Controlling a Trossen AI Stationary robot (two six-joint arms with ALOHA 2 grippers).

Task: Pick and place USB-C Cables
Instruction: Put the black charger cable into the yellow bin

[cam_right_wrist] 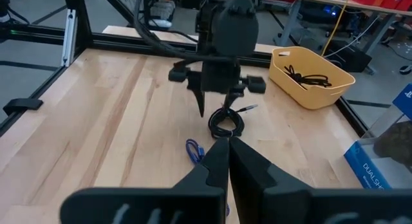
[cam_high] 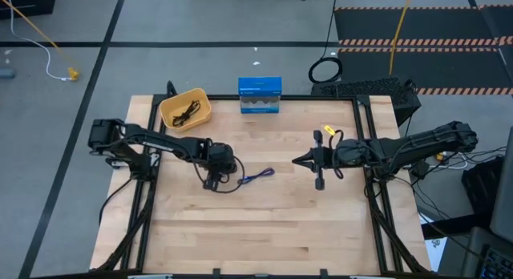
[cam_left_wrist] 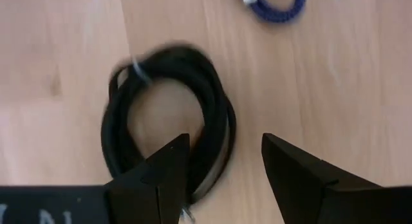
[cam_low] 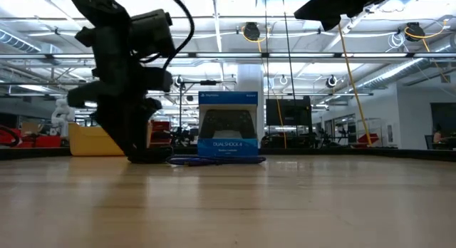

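Note:
Next, my left gripper picks up the black cable by its coiled parts opposite the white tie [cam_left_wrist: 215,130] to put the cable in the yellow bin.
A black cable coiled into a small ring [cam_left_wrist: 180,60] lies flat on the wooden table. My left gripper [cam_left_wrist: 222,141] is open and points down over it, one finger inside the ring and one outside. In the high view my left gripper [cam_high: 215,179] is left of centre, and the purple-blue cable [cam_high: 258,176] lies just to its right. Another black cable [cam_high: 187,112] lies in the yellow bin [cam_high: 170,119]. My right gripper [cam_high: 296,160] is shut and held above the table right of centre, away from the cables. My left gripper comes from above with its fingers [cam_left_wrist: 168,161] on either side of one side of the black cable's ring [cam_left_wrist: 219,121], which lies flat on the table. Whether they touch it I cannot tell.
A blue game-controller box [cam_high: 260,95] stands at the far edge, right of the yellow bin. A dark metal frame [cam_high: 365,135] borders the table. Bare wood stretches across the near half. A large black ring-shaped coil [cam_high: 325,70] lies on the floor beyond the table.

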